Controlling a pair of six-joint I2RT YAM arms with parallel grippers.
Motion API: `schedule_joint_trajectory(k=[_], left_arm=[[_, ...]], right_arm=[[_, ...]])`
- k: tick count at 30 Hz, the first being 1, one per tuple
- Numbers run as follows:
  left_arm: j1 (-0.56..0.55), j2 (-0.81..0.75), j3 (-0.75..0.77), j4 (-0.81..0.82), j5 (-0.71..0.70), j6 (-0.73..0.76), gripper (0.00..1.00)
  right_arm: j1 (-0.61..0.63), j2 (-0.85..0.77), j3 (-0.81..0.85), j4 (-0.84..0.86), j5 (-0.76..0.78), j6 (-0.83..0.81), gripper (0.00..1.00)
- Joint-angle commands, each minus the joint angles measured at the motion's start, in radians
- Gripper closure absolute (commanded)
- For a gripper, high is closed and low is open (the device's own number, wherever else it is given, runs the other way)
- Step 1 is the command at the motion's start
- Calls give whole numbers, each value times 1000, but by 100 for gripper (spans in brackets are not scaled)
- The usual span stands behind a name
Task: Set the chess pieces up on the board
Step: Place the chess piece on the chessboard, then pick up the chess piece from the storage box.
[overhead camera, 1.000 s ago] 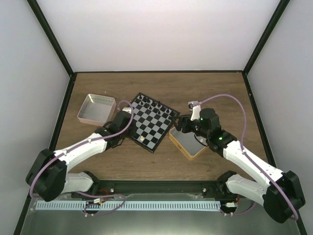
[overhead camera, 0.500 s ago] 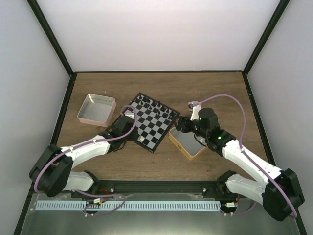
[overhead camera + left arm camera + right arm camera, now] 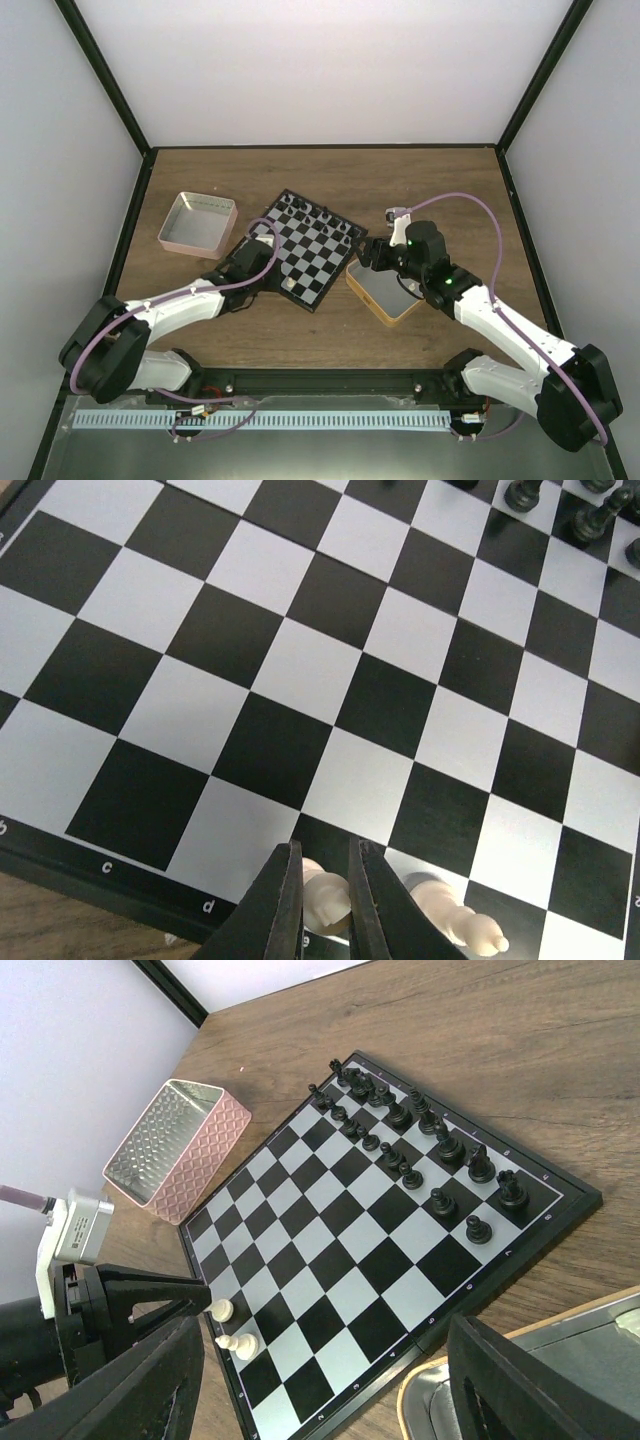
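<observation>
The cream-white chess piece point(image 3: 327, 898) has its base at the dark edge square and would stay standing, so I need to open my left gripper now.
The board point(image 3: 318, 246) lies angled at mid-table, with black pieces point(image 3: 320, 212) lined along its far edge. My left gripper point(image 3: 272, 270) is at the board's near-left edge. Its jaws are closed on a cream-white chess piece point(image 3: 327, 898) that stands on an edge square; the piece also shows in the right wrist view point(image 3: 221, 1309). A second white piece point(image 3: 455, 925) stands one square to its right and also shows in the right wrist view point(image 3: 240, 1343). My right gripper point(image 3: 320, 1380) is open and empty, above the board's right corner and an orange-rimmed tin point(image 3: 385, 292).
A pink patterned tin point(image 3: 197, 222) stands left of the board, close to my left arm. The orange-rimmed tin point(image 3: 560, 1360) touches the board's near-right side. Black frame posts and grey walls enclose the wooden table.
My left arm has lowered its gripper at the board's near-left edge. The right arm has not moved.
</observation>
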Motion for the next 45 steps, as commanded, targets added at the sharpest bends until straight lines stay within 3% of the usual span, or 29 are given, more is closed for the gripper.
schedule_joint_trajectory(k=[1, 11, 19, 28, 37, 45], left_arm=[[-7, -5, -17, 43, 15, -6, 96], [-7, -3, -23, 59, 43, -14, 95], [-8, -37, 25, -42, 8, -48, 60], [-3, -100, 77, -89, -8, -65, 40], [14, -92, 108, -118, 45, -71, 38], [44, -177, 175, -176, 42, -60, 39]], right_arm=[[7, 1, 14, 3, 12, 13, 32], [7, -15, 9, -11, 20, 12, 31], [7, -23, 4, -10, 20, 16, 31], [7, -39, -3, -12, 26, 21, 31], [6, -57, -1, -55, 87, 36, 32], [4, 9, 66, -262, 319, 103, 37]])
